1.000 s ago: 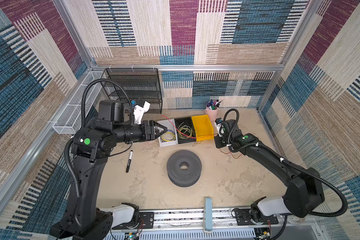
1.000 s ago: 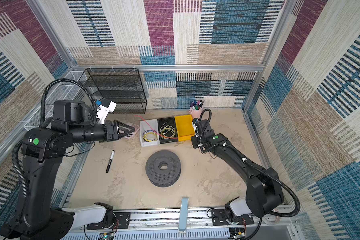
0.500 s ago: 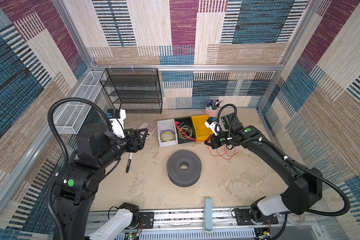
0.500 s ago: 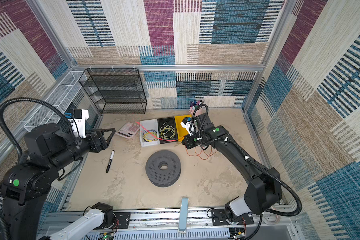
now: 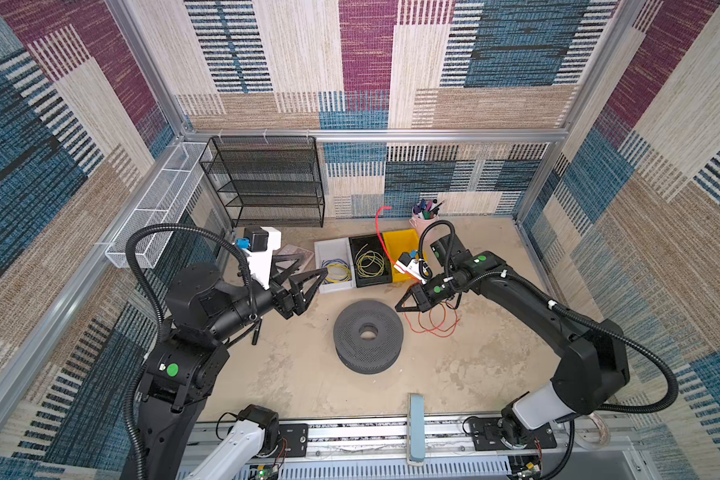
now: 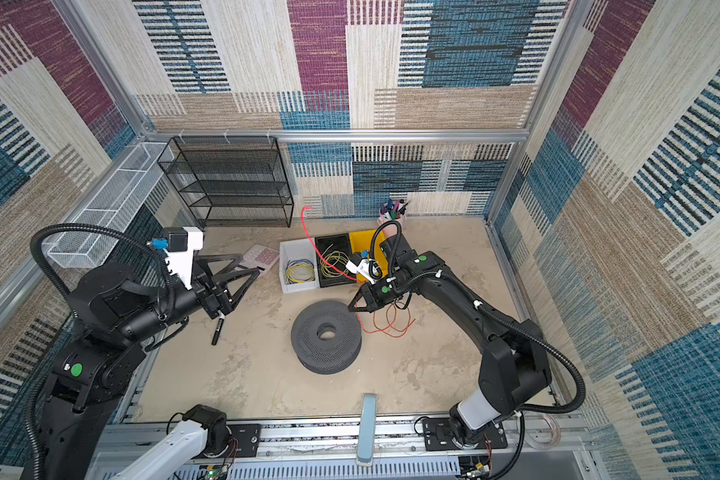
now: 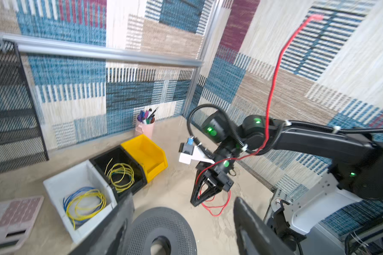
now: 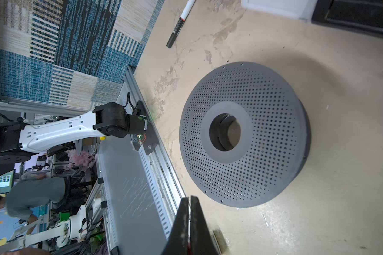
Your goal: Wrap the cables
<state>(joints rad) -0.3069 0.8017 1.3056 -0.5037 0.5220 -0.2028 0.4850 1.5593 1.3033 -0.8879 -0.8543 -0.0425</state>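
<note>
My left gripper grabs the red cable (image 5: pixel 433 330) near its raised loose end next. Then I draw the cable out from my right gripper for wrapping.
The red cable (image 5: pixel 433 330) lies in loose loops on the table, right of the grey perforated spool (image 5: pixel 350 332). One end (image 5: pixel 378 226) rises high over the bins. My right gripper (image 5: pixel 398 308) is shut on the cable just above the loops, with its tips near the spool's rim. In the left wrist view the cable (image 7: pixel 272 88) runs through the right gripper (image 7: pixel 194 203). My left gripper (image 5: pixel 314 266) hangs open and empty left of the bins. In the other top view the cable (image 6: pixel 387 328), spool (image 6: pixel 308 336), right gripper (image 6: pixel 350 308) and left gripper (image 6: pixel 250 262) stand alike.
A white bin (image 5: pixel 329 249) with a blue-and-yellow coil, a black bin (image 5: pixel 360 243) with a yellow-green coil and a yellow bin (image 5: pixel 400 245) stand behind the spool. A pen cup (image 5: pixel 425 216), a black marker (image 5: pixel 256 332), a calculator (image 5: pixel 294 255) and a black wire rack (image 5: pixel 267 183) are also here.
My right gripper moved from beside the yellow bin toward the spool, drawing the red cable out; its end now stands up. My left arm pulled back, then swung forward again.
</note>
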